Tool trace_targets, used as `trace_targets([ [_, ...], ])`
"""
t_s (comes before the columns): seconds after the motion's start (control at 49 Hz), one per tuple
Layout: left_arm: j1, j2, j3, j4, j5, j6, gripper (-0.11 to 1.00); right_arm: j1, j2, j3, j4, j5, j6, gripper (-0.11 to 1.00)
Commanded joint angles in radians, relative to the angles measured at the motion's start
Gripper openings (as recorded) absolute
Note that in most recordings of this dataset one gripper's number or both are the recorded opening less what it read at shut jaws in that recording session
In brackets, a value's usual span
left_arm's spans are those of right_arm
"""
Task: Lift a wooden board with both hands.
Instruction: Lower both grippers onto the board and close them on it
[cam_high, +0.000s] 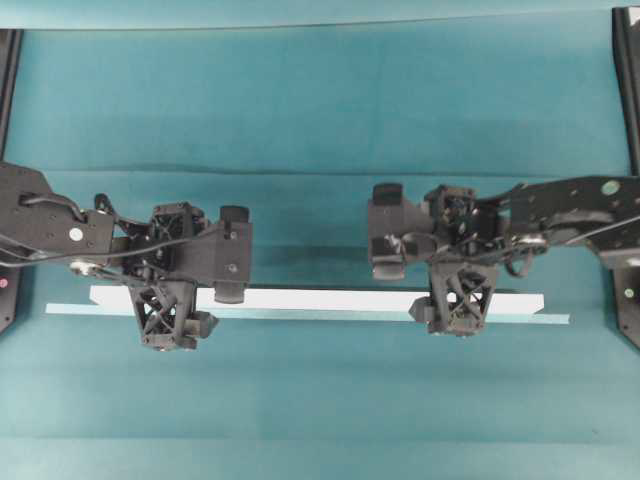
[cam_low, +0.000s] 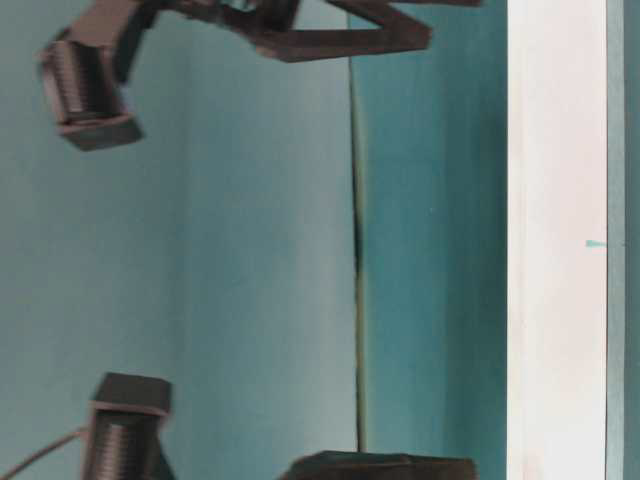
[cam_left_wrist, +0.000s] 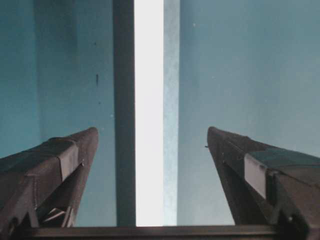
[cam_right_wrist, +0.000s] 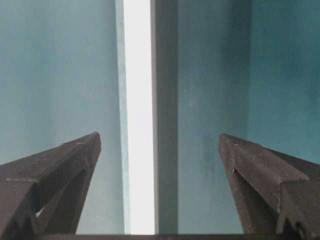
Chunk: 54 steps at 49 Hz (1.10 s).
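The left gripper's fingers are above the white board (cam_left_wrist: 149, 125) in the left wrist view, so the gripper has to go lower before it closes on it.
The wooden board (cam_high: 320, 299) is a long white plank lying across the teal table, with a dark shadow line along its far side. My left gripper (cam_high: 166, 308) hangs over its left part and my right gripper (cam_high: 460, 300) over its right part. In the left wrist view the board (cam_left_wrist: 148, 100) runs between the wide-apart fingers of the left gripper (cam_left_wrist: 152, 134), touching neither. The right wrist view shows the same: the board (cam_right_wrist: 137, 100) passes between the spread fingers of the right gripper (cam_right_wrist: 158, 136). Both are open with nothing held. The table-level view shows the board (cam_low: 555, 250) as a white band.
A thin pale teal tape strip (cam_high: 300, 316) runs along the board's near side and extends past both ends. Black frame posts (cam_high: 625, 80) stand at the table's left and right edges. A dark seam (cam_low: 355, 250) crosses the table surface.
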<state>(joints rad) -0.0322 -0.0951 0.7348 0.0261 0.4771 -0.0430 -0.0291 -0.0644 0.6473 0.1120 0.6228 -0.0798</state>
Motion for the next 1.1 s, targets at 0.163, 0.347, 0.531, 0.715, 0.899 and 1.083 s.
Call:
trace_targets([
  [0.163, 0.003, 0.032, 0.003, 0.002, -0.043, -0.002, 0.98, 0.028, 0.046, 0.003, 0.005, -0.031, 0.005, 0.95],
  [0.347, 0.009, 0.058, 0.014, 0.003, -0.074, -0.002, 0.98, 0.032, 0.084, 0.032, 0.005, -0.061, 0.005, 0.95],
  [0.531, 0.028, 0.078, 0.037, 0.002, -0.112, -0.003, 0.98, 0.029, 0.106, 0.055, 0.005, -0.124, 0.003, 0.95],
  [0.715, 0.032, 0.080, 0.035, 0.002, -0.121, -0.003, 0.98, 0.028, 0.110, 0.061, 0.005, -0.143, 0.005, 0.95],
  [0.899, 0.031, 0.080, 0.043, 0.002, -0.121, -0.005, 0.98, 0.028, 0.110, 0.067, 0.005, -0.144, 0.005, 0.95],
  [1.083, 0.031, 0.084, 0.052, 0.002, -0.123, -0.014, 0.98, 0.028, 0.112, 0.072, 0.005, -0.147, 0.005, 0.95],
])
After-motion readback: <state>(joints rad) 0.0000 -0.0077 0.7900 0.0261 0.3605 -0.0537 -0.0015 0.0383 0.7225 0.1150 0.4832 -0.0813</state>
